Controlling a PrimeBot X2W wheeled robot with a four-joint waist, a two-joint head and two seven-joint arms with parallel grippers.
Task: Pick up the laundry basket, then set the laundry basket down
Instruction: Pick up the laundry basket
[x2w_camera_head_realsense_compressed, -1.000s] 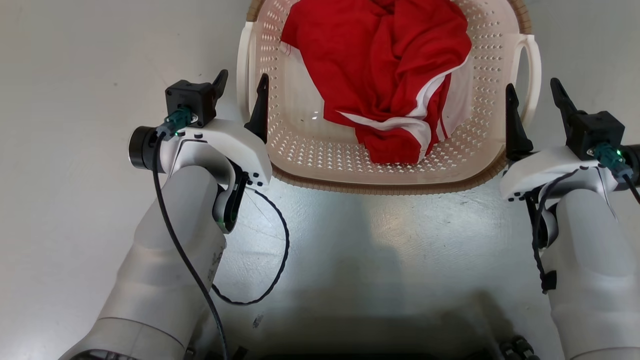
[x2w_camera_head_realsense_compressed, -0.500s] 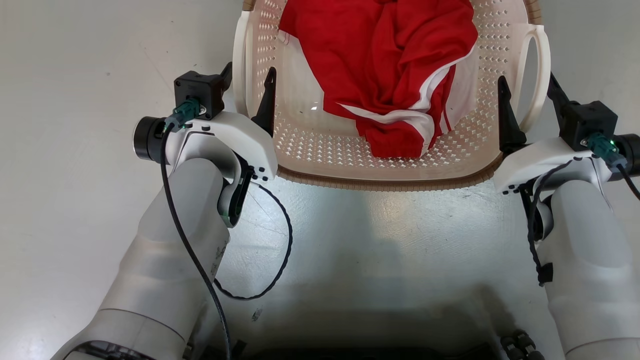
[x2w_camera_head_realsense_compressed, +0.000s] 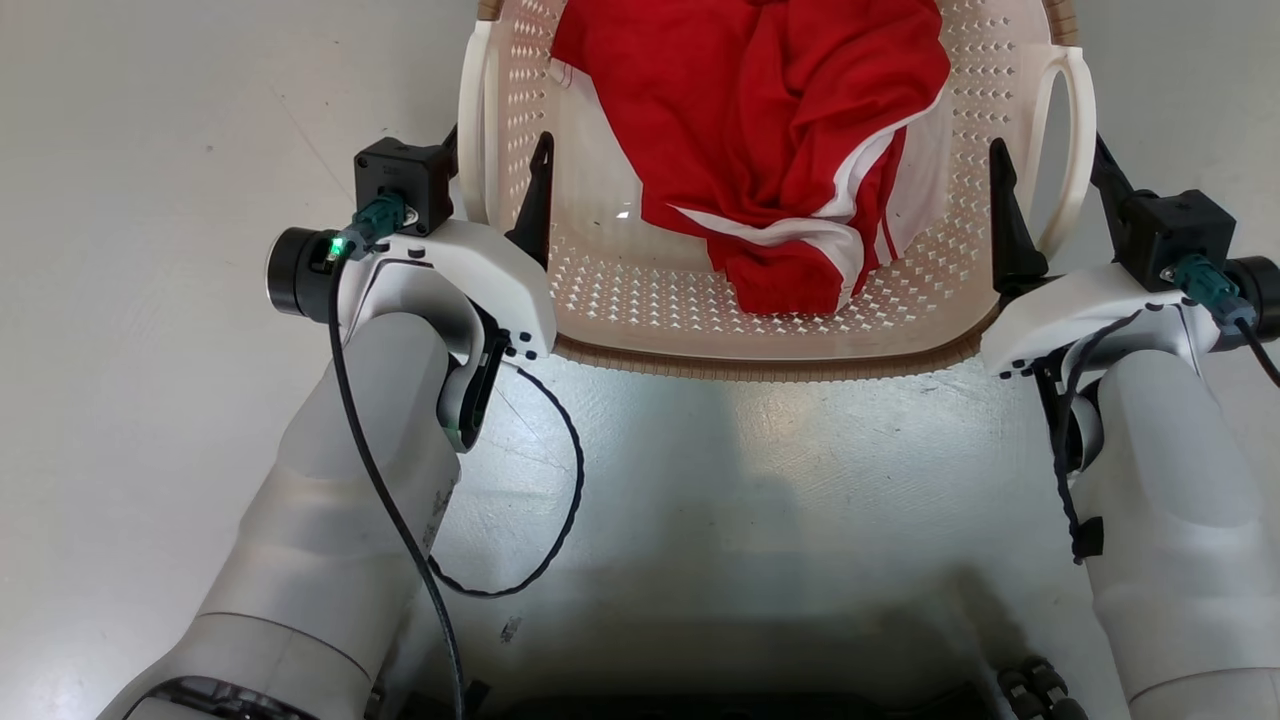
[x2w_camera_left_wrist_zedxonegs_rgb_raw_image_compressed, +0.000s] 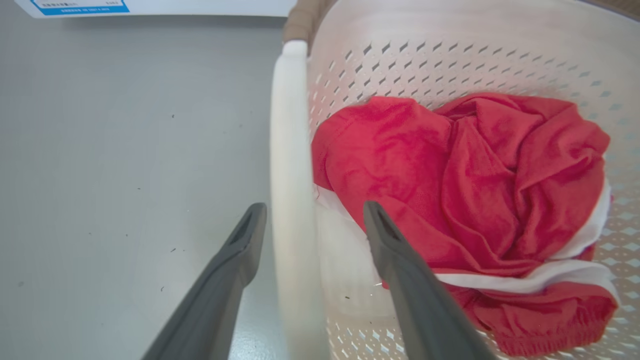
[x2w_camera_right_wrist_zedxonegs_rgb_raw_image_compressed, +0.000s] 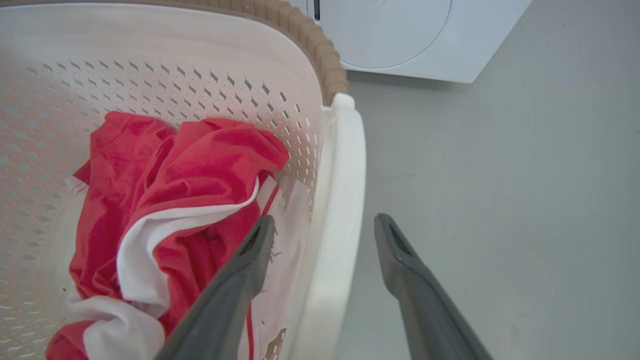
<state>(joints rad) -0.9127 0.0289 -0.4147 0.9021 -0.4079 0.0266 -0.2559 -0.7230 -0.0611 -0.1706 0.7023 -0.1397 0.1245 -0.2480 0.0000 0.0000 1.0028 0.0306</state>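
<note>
My right gripper grabs the laundry basket by its white loop handle next, to pick it up with the basket's red garment (x2w_camera_head_realsense_compressed: 756, 144) inside.
The cream perforated laundry basket (x2w_camera_head_realsense_compressed: 640, 300) with its brown rim stands on the grey floor, holding a red and white garment (x2w_camera_head_realsense_compressed: 760, 120). My left gripper (x2w_camera_head_realsense_compressed: 497, 175) is open, its two fingers on either side of the basket's left loop handle (x2w_camera_head_realsense_compressed: 468, 120); in the left wrist view the left gripper (x2w_camera_left_wrist_zedxonegs_rgb_raw_image_compressed: 315, 210) straddles that white handle (x2w_camera_left_wrist_zedxonegs_rgb_raw_image_compressed: 290, 150) with gaps on both sides. My right gripper (x2w_camera_head_realsense_compressed: 1050, 180) is open too, one finger inside the basket and one outside the right handle (x2w_camera_head_realsense_compressed: 1070, 130). The right wrist view shows the right gripper (x2w_camera_right_wrist_zedxonegs_rgb_raw_image_compressed: 325, 222) around the right handle (x2w_camera_right_wrist_zedxonegs_rgb_raw_image_compressed: 345, 200).
A white washer (x2w_camera_right_wrist_zedxonegs_rgb_raw_image_compressed: 400, 30) stands on the floor just beyond the basket's far right corner. A white panel with a blue label (x2w_camera_left_wrist_zedxonegs_rgb_raw_image_compressed: 75, 6) lies at the far left. My dark base (x2w_camera_head_realsense_compressed: 740, 690) is at the bottom edge, with a wide stretch of floor between it and the basket.
Both grippers have come down over the basket's handles, so each loop handle now lies deeper between its fingers. The view has shifted slightly and the basket looks a little larger.
</note>
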